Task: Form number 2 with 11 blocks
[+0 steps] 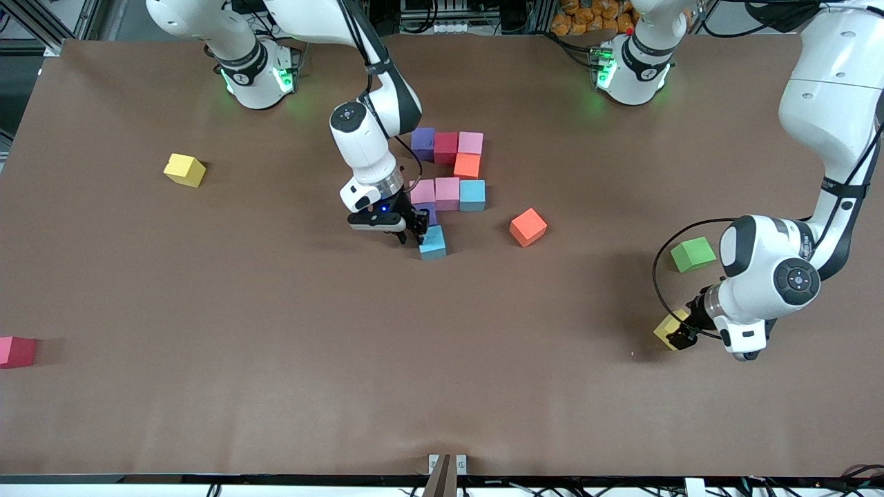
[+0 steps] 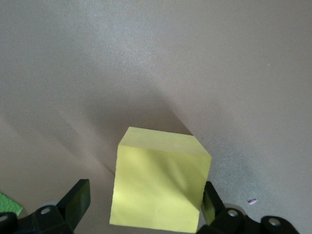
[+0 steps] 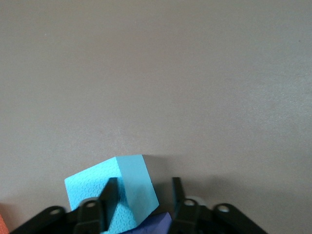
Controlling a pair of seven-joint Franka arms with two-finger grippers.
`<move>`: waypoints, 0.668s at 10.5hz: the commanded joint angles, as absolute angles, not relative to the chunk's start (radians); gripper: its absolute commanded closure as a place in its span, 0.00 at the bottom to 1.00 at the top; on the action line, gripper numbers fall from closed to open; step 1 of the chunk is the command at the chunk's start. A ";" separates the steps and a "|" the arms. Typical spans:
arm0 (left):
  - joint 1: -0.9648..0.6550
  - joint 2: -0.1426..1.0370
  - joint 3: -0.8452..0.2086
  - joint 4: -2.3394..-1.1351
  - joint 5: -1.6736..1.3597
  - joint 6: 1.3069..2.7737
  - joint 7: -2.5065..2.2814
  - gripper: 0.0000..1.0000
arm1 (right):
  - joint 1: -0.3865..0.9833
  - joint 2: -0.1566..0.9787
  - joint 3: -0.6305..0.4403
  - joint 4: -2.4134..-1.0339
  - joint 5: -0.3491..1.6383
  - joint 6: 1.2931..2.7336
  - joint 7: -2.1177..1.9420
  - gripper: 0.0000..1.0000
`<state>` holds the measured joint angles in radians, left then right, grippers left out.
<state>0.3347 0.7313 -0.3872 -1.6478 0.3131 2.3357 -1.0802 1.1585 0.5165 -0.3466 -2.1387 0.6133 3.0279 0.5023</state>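
The yellow cube is between my left gripper's fingertips, which reach down on either side of it near the table. My left gripper should close now, as it would hold the cube.
A part-built figure of cubes lies mid-table: purple (image 1: 423, 143), red (image 1: 446, 147) and pink (image 1: 470, 142) in a row, orange (image 1: 467, 166) below, then pink (image 1: 423, 191), pink (image 1: 447, 192) and light blue (image 1: 472, 195). My right gripper (image 1: 414, 237) is open and low over a half-hidden purple cube (image 1: 429, 212) and a skewed light blue cube (image 1: 433, 243). In the right wrist view the light blue cube (image 3: 134, 178) sits partly between the fingers, the purple one (image 3: 158, 226) beneath. My left gripper (image 1: 680, 336) is open around a yellow cube (image 1: 667, 327), which also shows in the left wrist view (image 2: 158, 183).
A loose orange cube (image 1: 527, 226) lies beside the figure toward the left arm's end. A green cube (image 1: 693, 253) lies near the left gripper. Another yellow cube (image 1: 184, 169) and a dark red cube (image 1: 15, 351) lie toward the right arm's end.
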 commanded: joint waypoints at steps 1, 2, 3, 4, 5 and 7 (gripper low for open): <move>0.325 0.749 -0.380 -1.628 0.357 2.341 -1.074 0.00 | 1.177 0.505 -0.357 -2.152 0.634 3.027 0.506 0.00; 0.330 0.753 -0.382 -1.628 0.373 2.341 -1.071 0.44 | 1.174 0.503 -0.357 -2.152 0.629 3.027 0.505 0.00; 0.331 0.755 -0.380 -1.628 0.374 2.341 -1.065 0.99 | 1.173 0.503 -0.357 -2.152 0.626 3.027 0.503 0.00; 0.330 0.755 -0.380 -1.629 0.377 2.342 -1.066 1.00 | 1.173 0.503 -0.357 -2.152 0.626 3.027 0.503 0.00; 0.331 0.753 -0.380 -1.628 0.377 2.342 -1.066 1.00 | 1.172 0.505 -0.357 -2.154 0.626 3.027 0.503 0.00; 0.334 0.744 -0.382 -1.631 0.379 2.341 -1.084 1.00 | 1.172 0.500 -0.357 -2.151 0.626 3.027 0.503 0.00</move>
<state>0.3343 0.7419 -0.3843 -1.6434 0.3547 2.3391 -1.0758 1.1585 0.5166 -0.3471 -2.1390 0.6132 3.0279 0.5020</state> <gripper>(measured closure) 0.357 0.000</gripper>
